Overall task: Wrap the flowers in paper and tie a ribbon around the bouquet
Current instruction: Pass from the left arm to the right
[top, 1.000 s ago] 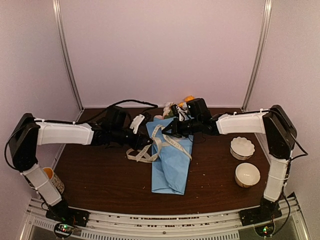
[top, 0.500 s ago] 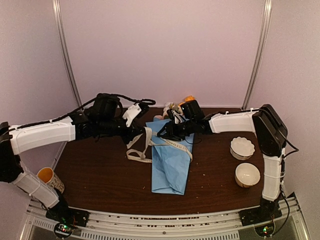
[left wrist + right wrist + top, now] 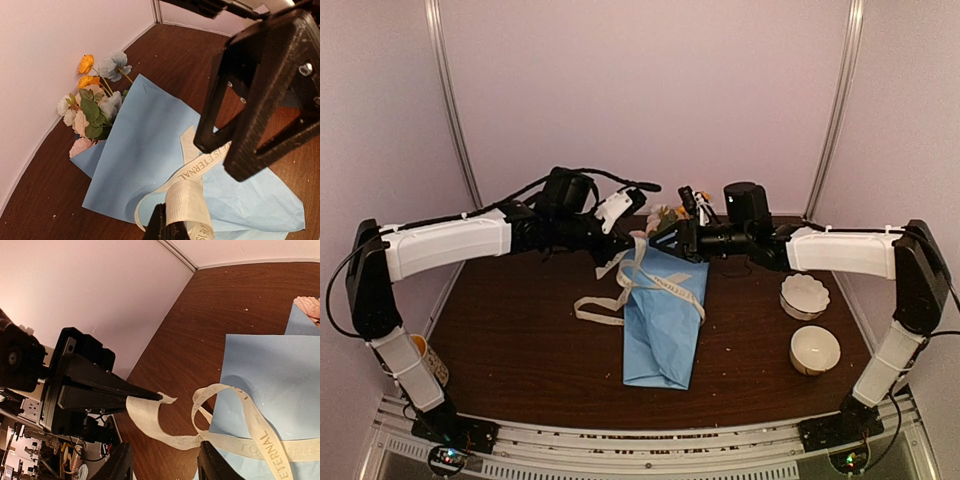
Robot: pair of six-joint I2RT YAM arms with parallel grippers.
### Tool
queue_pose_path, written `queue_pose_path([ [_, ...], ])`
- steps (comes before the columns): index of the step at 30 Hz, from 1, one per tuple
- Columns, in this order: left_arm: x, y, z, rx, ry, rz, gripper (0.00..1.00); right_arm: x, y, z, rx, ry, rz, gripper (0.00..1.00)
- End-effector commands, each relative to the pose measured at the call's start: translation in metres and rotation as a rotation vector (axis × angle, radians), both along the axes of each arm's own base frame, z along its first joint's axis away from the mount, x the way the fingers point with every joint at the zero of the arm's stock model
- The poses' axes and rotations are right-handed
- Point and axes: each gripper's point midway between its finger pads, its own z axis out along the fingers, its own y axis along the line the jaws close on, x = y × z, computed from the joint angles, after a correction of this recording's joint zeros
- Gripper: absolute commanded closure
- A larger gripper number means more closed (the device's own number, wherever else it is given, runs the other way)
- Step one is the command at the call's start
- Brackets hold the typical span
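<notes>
The ribbon (image 3: 620,292) should be grabbed next by its raised end (image 3: 638,240) with my right gripper, so the looped part stays free to tie around the bouquet.
The bouquet lies mid-table as a blue paper (image 3: 663,325) cone, with the flowers (image 3: 667,214) poking out at its far end. The cream ribbon (image 3: 620,292) loops over and left of the paper. My left gripper (image 3: 630,238) is shut on one ribbon end and holds it raised above the paper's top left corner. In the left wrist view the ribbon (image 3: 192,200) curls over the left gripper (image 3: 170,231), beside the paper (image 3: 145,150) and flowers (image 3: 92,112). My right gripper (image 3: 667,238) hovers open just right of it. In the right wrist view the right gripper (image 3: 167,465) holds nothing above the ribbon (image 3: 150,415).
Two white bowls (image 3: 805,295) (image 3: 815,350) stand at the right side of the table. A cup (image 3: 423,356) with orange inside sits at the near left behind the left arm. The back wall is close behind the flowers.
The right gripper has opened, let go of the ribbon and drawn back to the right. The left gripper has carried its ribbon end up and to the right.
</notes>
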Motion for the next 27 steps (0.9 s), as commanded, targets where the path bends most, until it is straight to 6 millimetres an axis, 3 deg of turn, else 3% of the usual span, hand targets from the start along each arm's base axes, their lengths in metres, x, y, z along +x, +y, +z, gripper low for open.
queue_pose_path([
  [1, 0.006, -0.009, 0.018, -0.032, -0.032, -0.016, 1.0, -0.016, 0.008, 0.018, 0.124, -0.038, 0.081, 0.52],
  [5, 0.006, -0.011, 0.014, -0.024, -0.021, -0.025, 1.0, -0.02, 0.012, 0.018, 0.123, -0.077, 0.073, 0.46],
  [13, 0.006, -0.014, 0.01, -0.019, -0.02, -0.038, 1.0, 0.0, 0.025, 0.004, 0.041, -0.106, 0.041, 0.44],
  [17, 0.007, -0.014, 0.009, -0.013, -0.016, -0.038, 1.0, 0.0, 0.029, 0.001, 0.056, -0.087, 0.054, 0.53],
  [23, 0.007, -0.016, 0.004, -0.011, -0.005, -0.043, 1.0, -0.001, 0.029, 0.001, 0.067, -0.077, 0.056, 0.89],
  [27, 0.011, -0.012, 0.001, 0.005, -0.009, -0.013, 1.0, -0.004, 0.025, 0.001, 0.064, -0.073, 0.055, 1.0],
])
